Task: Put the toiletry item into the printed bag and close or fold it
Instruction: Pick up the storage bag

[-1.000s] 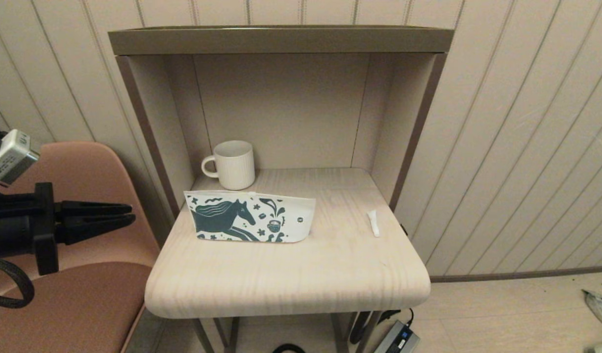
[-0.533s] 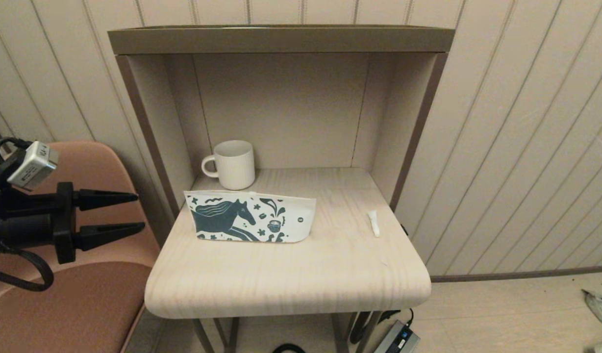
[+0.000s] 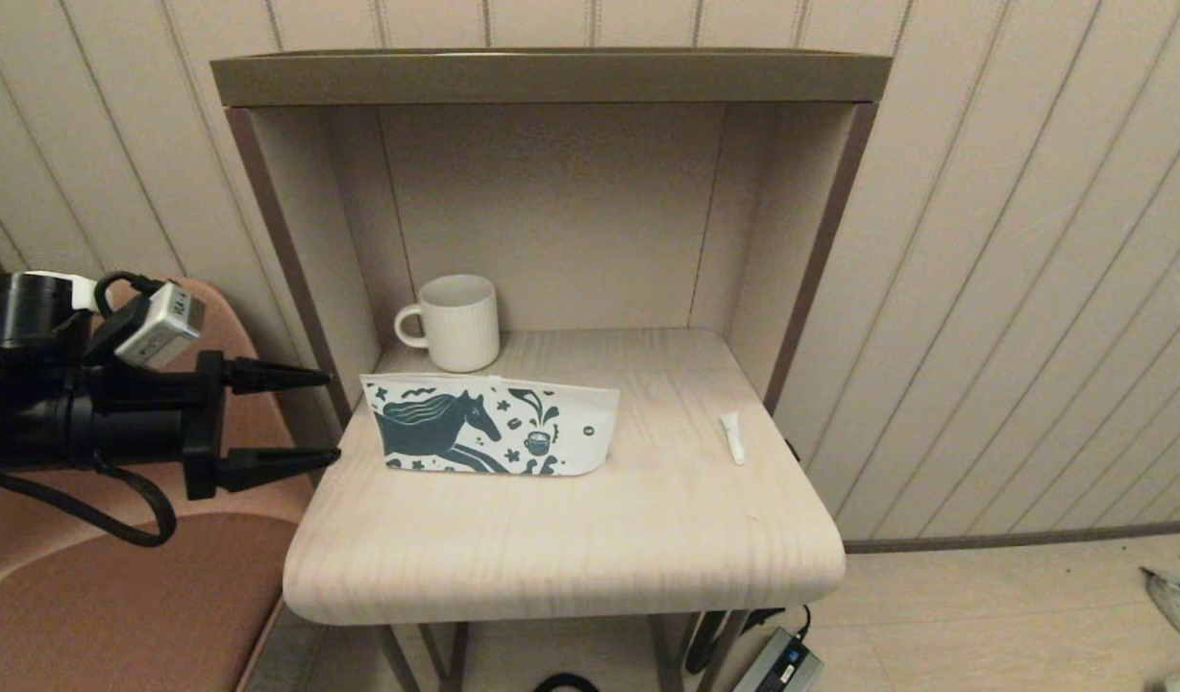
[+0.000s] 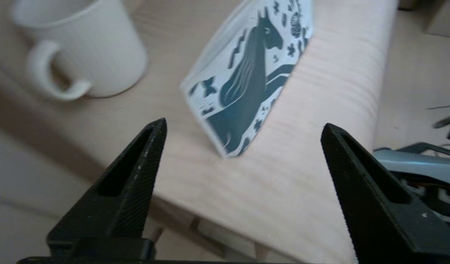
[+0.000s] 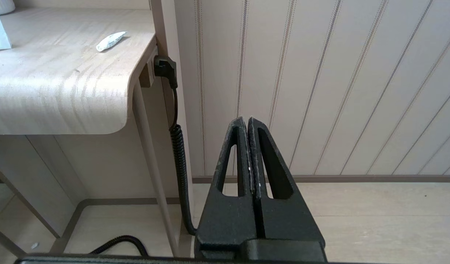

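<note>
The left gripper grabs the printed bag's side edge next, since the bag is a long, wide panel (image 3: pixel 494 427) but thin across its upright side edge (image 3: pixel 375 422).
The printed bag (image 3: pixel 489 425) stands on the pale wooden table (image 3: pixel 552 538), left of middle, showing its teal horse; the left wrist view shows the printed bag (image 4: pixel 247 80) ahead of the fingers. The small white tube (image 3: pixel 732 437) lies near the table's right edge, also seen as the tube (image 5: pixel 110 40) in the right wrist view. My left gripper (image 3: pixel 331 415) is open and empty, just off the table's left edge, pointing at the bag. My right gripper (image 5: pixel 247 121) is shut on nothing, beside the table a little above its height, out of the head view.
A white ribbed mug (image 3: pixel 455 322) stands behind the bag inside the shelf alcove (image 3: pixel 552 211). A pink chair (image 3: pixel 119 586) sits under the left arm. A coiled black cable (image 5: pixel 179 157) hangs by the table's right leg. A power brick (image 3: pixel 777 663) lies on the floor.
My left gripper has opened from nearly shut and moved right, towards the table's left edge and the bag. The bag, tube and mug have not moved.
</note>
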